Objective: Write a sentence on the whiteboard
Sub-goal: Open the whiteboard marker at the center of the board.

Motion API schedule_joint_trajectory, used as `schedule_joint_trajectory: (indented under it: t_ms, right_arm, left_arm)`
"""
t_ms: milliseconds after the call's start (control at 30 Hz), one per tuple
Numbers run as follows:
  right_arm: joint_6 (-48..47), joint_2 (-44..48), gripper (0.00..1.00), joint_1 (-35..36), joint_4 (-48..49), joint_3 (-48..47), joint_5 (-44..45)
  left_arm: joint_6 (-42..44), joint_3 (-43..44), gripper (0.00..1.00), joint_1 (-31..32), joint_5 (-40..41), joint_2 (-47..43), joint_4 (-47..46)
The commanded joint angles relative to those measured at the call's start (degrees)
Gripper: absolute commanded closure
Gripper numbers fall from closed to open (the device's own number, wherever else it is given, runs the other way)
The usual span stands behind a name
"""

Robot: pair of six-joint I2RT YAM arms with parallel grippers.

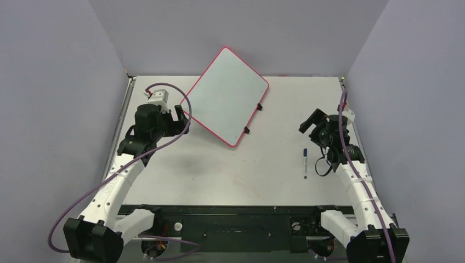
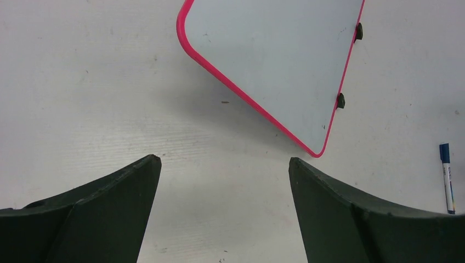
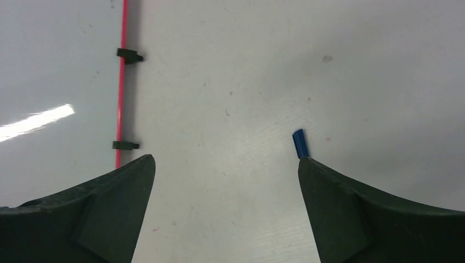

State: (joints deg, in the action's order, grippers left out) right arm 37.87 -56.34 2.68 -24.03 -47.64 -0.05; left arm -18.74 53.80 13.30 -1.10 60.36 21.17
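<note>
My right gripper grabs the marker next by its white body (image 1: 305, 167), so my left gripper can grab the free blue cap.
The whiteboard (image 1: 227, 96), white with a red rim, lies tilted at the table's far middle; no sentence shows on its blank face. It fills the top of the left wrist view (image 2: 274, 60) and the left side of the right wrist view (image 3: 55, 82). A blue-capped marker (image 1: 305, 163) lies on the table right of the board, at the right edge of the left wrist view (image 2: 447, 178); only its cap (image 3: 300, 143) shows beside my right finger. My left gripper (image 1: 178, 113) (image 2: 225, 161) hangs open at the board's left edge. My right gripper (image 1: 308, 125) (image 3: 226, 159) is open above the table, holding nothing.
Two black clips (image 1: 259, 107) (image 1: 247, 130) stick out from the board's right edge, toward the marker. Grey walls close in the table at the back and on both sides. The arm bases sit along the near edge.
</note>
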Motion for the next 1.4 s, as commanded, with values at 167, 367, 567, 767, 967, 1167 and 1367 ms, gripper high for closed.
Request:
schedule_joint_trajectory:
  t_ms: [167,367,567,767,967,1167,1367]
  right_arm:
    - [-0.2,-3.8,0.00,0.2,-10.4,2.1,7.1]
    - [-0.4,-12.5,0.09,0.2,-11.9,2.3,7.1]
    - [-1.4,-15.2,0.14,0.2,-11.9,3.4,9.5]
    - [-2.2,-19.9,0.24,0.4,-11.7,3.8,11.4]
    - [-2.5,-23.6,0.33,1.1,-10.5,3.3,12.0]
    - [-3.0,-26.9,0.52,2.2,-9.4,2.6,11.4]
    - [-3.3,-29.8,0.71,4.0,-8.1,2.4,10.6]
  left_arm:
    - [1.2,0.8,0.15,1.7,0.6,-4.0,1.0]
    - [2.2,-1.7,0.15,2.7,0.6,-5.0,-0.3]
    - [3.3,-2.4,0.15,3.8,0.6,-5.5,-1.0]
    - [3.9,-2.3,0.15,4.4,0.6,-5.5,-1.1]
    - [4.1,-2.4,0.15,4.4,0.6,-5.6,-1.2]
    - [4.6,-2.4,0.16,4.4,0.6,-5.8,-1.3]
    - [5.0,-2.4,0.16,4.4,2.0,-6.1,-1.3]
